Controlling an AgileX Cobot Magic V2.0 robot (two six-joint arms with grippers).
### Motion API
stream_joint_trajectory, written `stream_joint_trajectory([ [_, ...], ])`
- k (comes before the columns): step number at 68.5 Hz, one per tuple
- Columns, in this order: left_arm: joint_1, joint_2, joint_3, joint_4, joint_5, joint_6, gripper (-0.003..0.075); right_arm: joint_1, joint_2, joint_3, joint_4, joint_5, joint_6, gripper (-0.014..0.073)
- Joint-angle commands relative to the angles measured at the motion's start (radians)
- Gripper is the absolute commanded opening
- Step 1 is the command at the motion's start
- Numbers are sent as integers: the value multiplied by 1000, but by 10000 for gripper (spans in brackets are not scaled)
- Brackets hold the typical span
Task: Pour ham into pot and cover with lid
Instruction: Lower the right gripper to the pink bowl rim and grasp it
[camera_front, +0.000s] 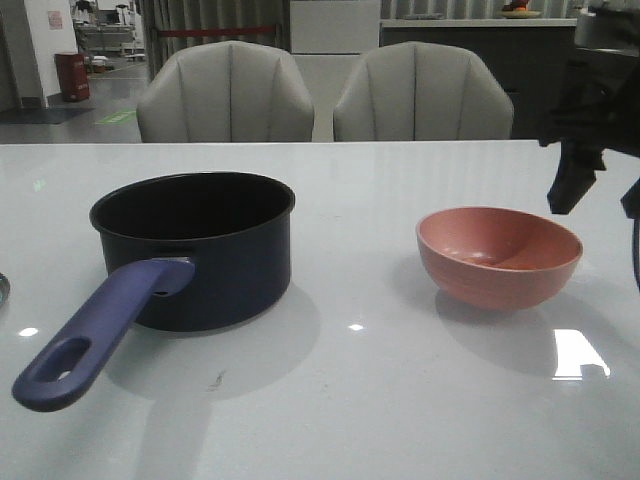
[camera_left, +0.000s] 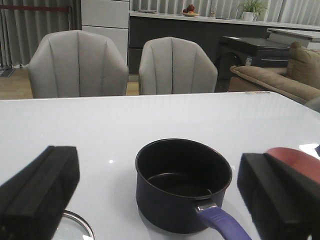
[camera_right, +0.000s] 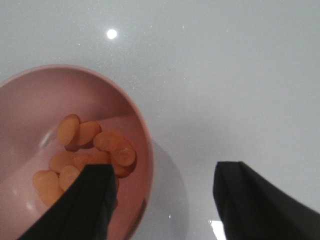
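Note:
I should lower my right gripper first, then close it on the bowl. Its fingertips are above the salmon-pink bowl's rim (camera_front: 577, 244), with ham slices below.
The dark navy pot (camera_front: 200, 245) stands on the left of the table, empty, its purple-blue handle (camera_front: 95, 335) pointing toward me. The salmon-pink bowl (camera_front: 498, 255) stands on the right. In the right wrist view the bowl (camera_right: 30, 100) holds several orange-pink ham slices (camera_right: 117, 147). My right gripper (camera_right: 165, 195) is open above the bowl's rim, one finger over its inside and the other over the table; it also shows in the front view (camera_front: 600, 195). My left gripper (camera_left: 157, 165) is open and empty, short of the pot (camera_left: 182, 185). The glass lid (camera_left: 75, 227) lies beside the pot.
The white table (camera_front: 350, 400) is glossy, with light glare near the bowl. Two grey chairs (camera_front: 225, 95) stand behind its far edge. A sliver of the lid's rim (camera_front: 3, 290) shows at the front view's left border.

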Motion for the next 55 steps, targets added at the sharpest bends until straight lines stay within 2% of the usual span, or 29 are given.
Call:
stream_joint_trajectory([
  [1, -8, 12, -27, -4, -79, -2, 679, 6, 23, -69, 27, -27, -1, 527],
  [9, -8, 12, -27, -4, -79, -2, 679, 9, 93, -111, 48, -8, -2, 521],
  [13, -8, 12, -27, -4, -79, -2, 679, 9, 121, -134, 48, 9, -2, 490],
  [18, -8, 12, -27, -4, -79, -2, 679, 9, 144, -154, 49, 23, -2, 396],
  [26, -8, 12, -27, -4, -79, -2, 679, 9, 150, -177, 66, 38, -2, 159],
  [28, -8, 12, -27, -4, -79, -2, 679, 9, 149, -183, 72, 44, -2, 125],
  [43, -8, 12, -27, -4, -79, -2, 679, 9, 145, -248, 84, 82, -2, 148],
  [49, -8, 12, -27, -4, -79, -2, 679, 9, 136, -273, 132, 107, -4, 148],
  [55, -8, 12, -27, -4, -79, -2, 679, 22, 121, -326, 160, 153, -72, 146],
])
